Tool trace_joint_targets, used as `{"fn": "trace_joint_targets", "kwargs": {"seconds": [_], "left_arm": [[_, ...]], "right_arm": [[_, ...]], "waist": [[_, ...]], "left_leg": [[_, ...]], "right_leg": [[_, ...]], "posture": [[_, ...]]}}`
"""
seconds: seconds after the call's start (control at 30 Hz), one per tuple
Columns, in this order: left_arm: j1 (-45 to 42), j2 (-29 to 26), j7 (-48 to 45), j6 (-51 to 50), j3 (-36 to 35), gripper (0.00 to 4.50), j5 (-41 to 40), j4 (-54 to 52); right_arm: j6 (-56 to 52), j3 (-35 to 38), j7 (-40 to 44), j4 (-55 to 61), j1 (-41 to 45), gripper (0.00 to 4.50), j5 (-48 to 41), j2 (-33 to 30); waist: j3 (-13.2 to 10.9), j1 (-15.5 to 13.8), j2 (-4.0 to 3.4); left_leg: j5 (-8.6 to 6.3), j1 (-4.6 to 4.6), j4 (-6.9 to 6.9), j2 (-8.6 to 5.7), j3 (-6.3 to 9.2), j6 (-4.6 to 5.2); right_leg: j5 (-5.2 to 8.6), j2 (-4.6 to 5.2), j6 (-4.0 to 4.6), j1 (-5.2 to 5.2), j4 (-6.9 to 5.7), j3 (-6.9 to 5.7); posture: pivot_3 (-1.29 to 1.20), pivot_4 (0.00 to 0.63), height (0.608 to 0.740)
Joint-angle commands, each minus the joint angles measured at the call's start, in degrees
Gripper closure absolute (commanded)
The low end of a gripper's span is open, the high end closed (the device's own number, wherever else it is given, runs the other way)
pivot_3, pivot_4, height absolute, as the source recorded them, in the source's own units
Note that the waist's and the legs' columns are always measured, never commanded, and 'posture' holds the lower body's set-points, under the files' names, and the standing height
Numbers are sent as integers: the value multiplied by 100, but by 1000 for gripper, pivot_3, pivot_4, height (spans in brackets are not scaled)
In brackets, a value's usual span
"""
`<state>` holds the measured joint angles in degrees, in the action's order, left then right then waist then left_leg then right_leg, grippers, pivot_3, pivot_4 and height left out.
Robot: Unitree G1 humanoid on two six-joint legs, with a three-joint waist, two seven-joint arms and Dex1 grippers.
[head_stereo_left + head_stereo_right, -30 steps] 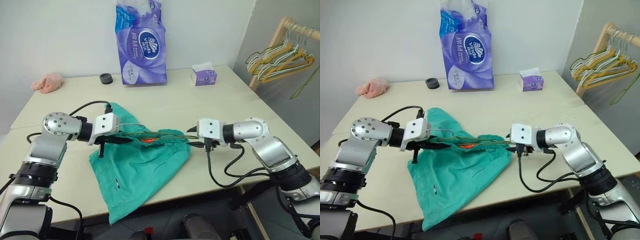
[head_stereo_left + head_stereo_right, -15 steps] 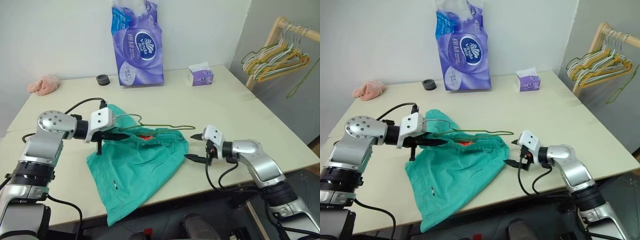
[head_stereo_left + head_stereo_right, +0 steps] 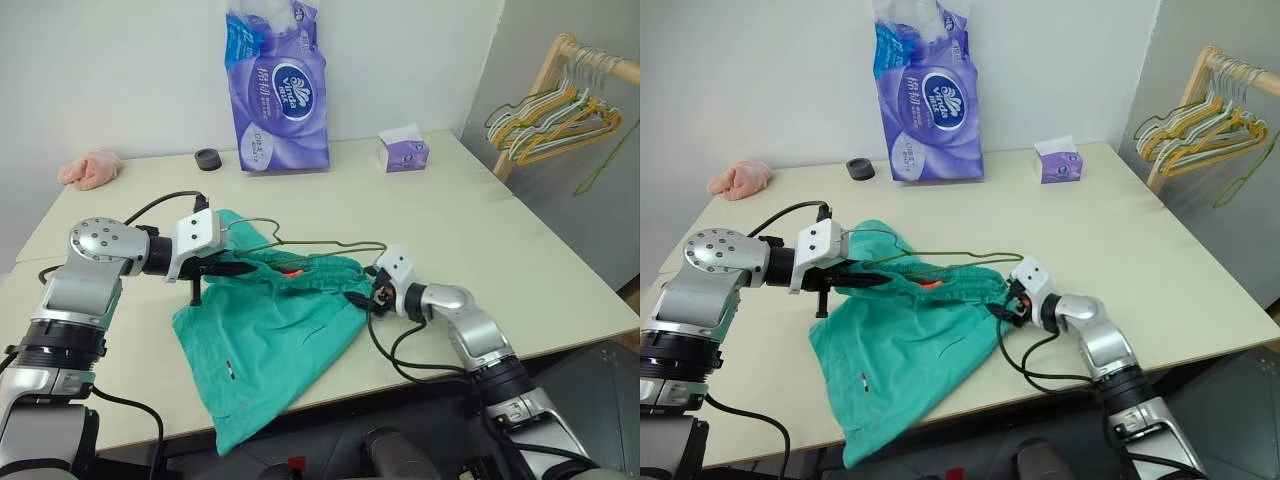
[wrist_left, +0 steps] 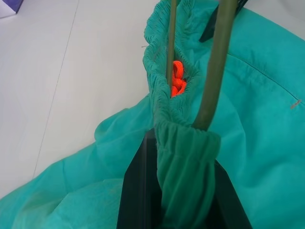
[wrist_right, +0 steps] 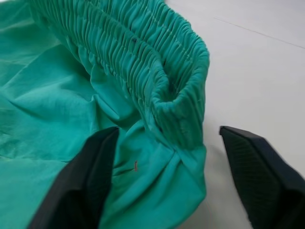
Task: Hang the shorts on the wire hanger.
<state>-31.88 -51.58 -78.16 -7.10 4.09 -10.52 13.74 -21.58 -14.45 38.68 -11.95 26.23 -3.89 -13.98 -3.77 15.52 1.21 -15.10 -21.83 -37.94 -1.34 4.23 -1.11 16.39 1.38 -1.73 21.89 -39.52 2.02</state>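
Note:
The legs of the shorts (image 3: 270, 330) lie slack on the tabletop, so my right gripper should next grab the gathered waistband's end (image 3: 360, 284), where its fold stands up.
The teal-green shorts (image 3: 270, 330) lie on the table, one leg hanging over the front edge. The wire hanger (image 3: 320, 243) runs along the gathered waistband, one wire tucked inside it beside an orange cord (image 4: 177, 82). My left gripper (image 3: 245, 270) is shut on the waistband's left end, where the wire (image 4: 209, 90) enters the cloth fold. My right gripper (image 3: 365, 295) is open at the waistband's right end (image 5: 176, 90), one black finger (image 5: 90, 176) on each side of the cloth.
A tall purple tissue pack (image 3: 277, 85), a small tissue box (image 3: 404, 152), a black ring (image 3: 207, 158) and a pink cloth (image 3: 90, 168) stand along the back of the table (image 3: 480, 230). A rack with bunched yellow and green hangers (image 3: 550, 115) stands at the right.
My right gripper has let go of the hanger's right end, sunk and moved left to the waistband's right end. The left gripper has moved slightly up and left. The camera has shifted slightly.

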Motion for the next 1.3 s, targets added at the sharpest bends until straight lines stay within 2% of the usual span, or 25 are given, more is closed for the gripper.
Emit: {"fn": "trace_joint_targets", "kwargs": {"seconds": [0.03,0.23,0.4,0.63,0.83,1.3], "left_arm": [[-47,-149,64,7,-290,4500,-124,-159],[75,-212,102,-41,-374,4500,-181,-234],[286,-399,-69,-413,-563,4500,-463,-483],[467,-742,-267,-830,-717,4500,-747,-606],[658,-989,-580,-1054,-665,4500,-905,-773],[749,-1162,-681,-731,-530,4500,-611,-564]], "right_arm": [[177,122,-49,225,35,2369,27,-105],[220,414,-87,378,-33,4470,-216,-68],[-222,720,218,745,-159,4492,-739,-192],[-782,877,625,1138,-320,4492,-1201,-676],[-1216,1086,529,1165,-180,4492,-1542,-754],[-1504,1013,723,1632,-246,4492,-1811,-1075]], "waist": [[0,-7,0],[0,11,0],[0,9,-1],[-1,-23,-2],[-2,-20,-3],[-3,-109,-5]], "left_leg": [[0,0,0,0,0,0],[0,1,1,0,1,0],[0,0,1,0,1,0],[0,1,0,0,0,1],[-1,1,2,1,-1,1],[-1,1,1,1,-7,1]], "right_leg": [[0,0,0,0,0,0],[0,0,0,1,-1,1],[0,0,0,2,-2,1],[0,0,0,1,-2,0],[1,-2,0,1,-2,1],[1,-1,-1,2,-1,5]], "posture": [[-242,5,740],[-247,8,740],[-248,10,740],[-247,12,740],[-250,14,740],[-256,21,740]]}}
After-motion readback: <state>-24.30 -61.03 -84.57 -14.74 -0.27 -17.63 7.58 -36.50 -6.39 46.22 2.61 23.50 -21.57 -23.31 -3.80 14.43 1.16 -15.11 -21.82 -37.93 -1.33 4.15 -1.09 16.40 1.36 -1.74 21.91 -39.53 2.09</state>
